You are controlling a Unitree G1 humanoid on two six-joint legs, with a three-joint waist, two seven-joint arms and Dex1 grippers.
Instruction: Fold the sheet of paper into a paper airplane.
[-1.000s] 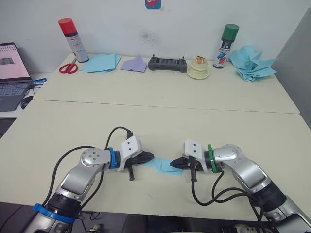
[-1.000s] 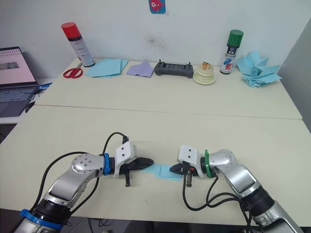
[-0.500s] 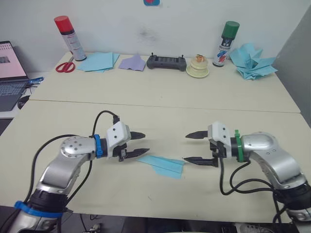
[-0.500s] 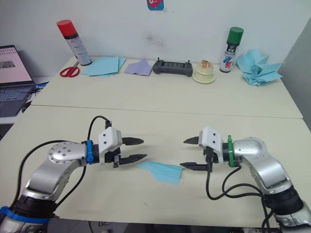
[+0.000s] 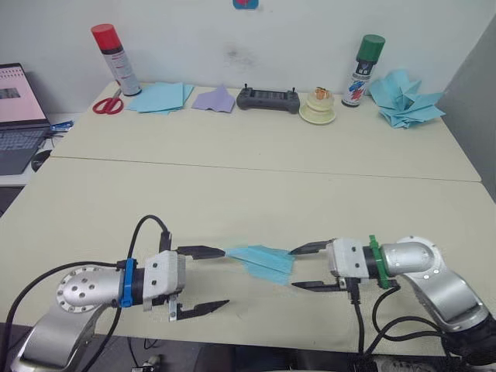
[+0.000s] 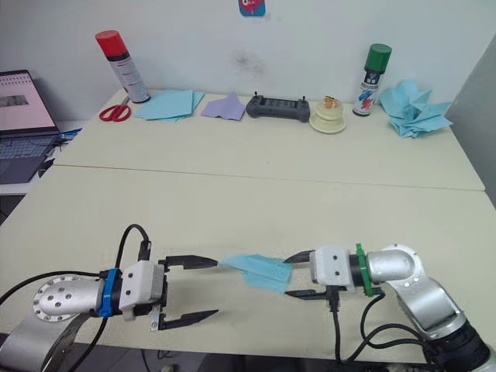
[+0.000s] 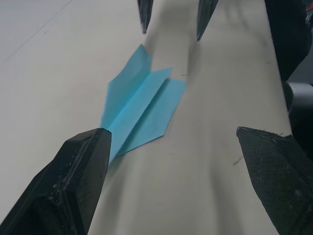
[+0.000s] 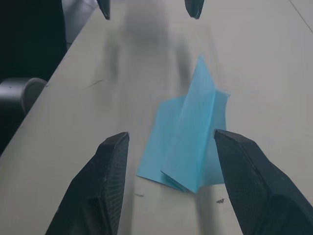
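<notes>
The right gripper takes the light blue paper airplane by its upright centre fin point(image 5: 271, 256) point(image 8: 192, 129) next, which leaves the wings free to spread.
The sheet of paper is folded into a light blue paper airplane point(image 5: 262, 261), a narrow pointed wedge lying flat on the table with a raised centre fold point(image 7: 142, 105). My left gripper point(image 5: 213, 279) stands open at its pointed end, and the nose lies right beside the tip of the far finger point(image 7: 80, 178). My right gripper point(image 5: 294, 268) is open at the wide tail, which rests on the table just ahead of its fingertips point(image 8: 190, 142). Neither gripper holds anything.
Along the back edge stand a red spray can point(image 5: 114, 60), scissors point(image 5: 107, 105), a stack of blue sheets point(image 5: 159, 98), a lilac paper piece point(image 5: 215, 100), a black controller point(image 5: 268, 99), a green spray can point(image 5: 362, 60) and a heap of blue planes point(image 5: 404, 98). A laptop point(image 5: 15, 116) sits far left.
Both grippers, shut on the paper's two ends a second ago, have opened and let go. The left one has drawn back toward the front left. The plane lies free on the table.
</notes>
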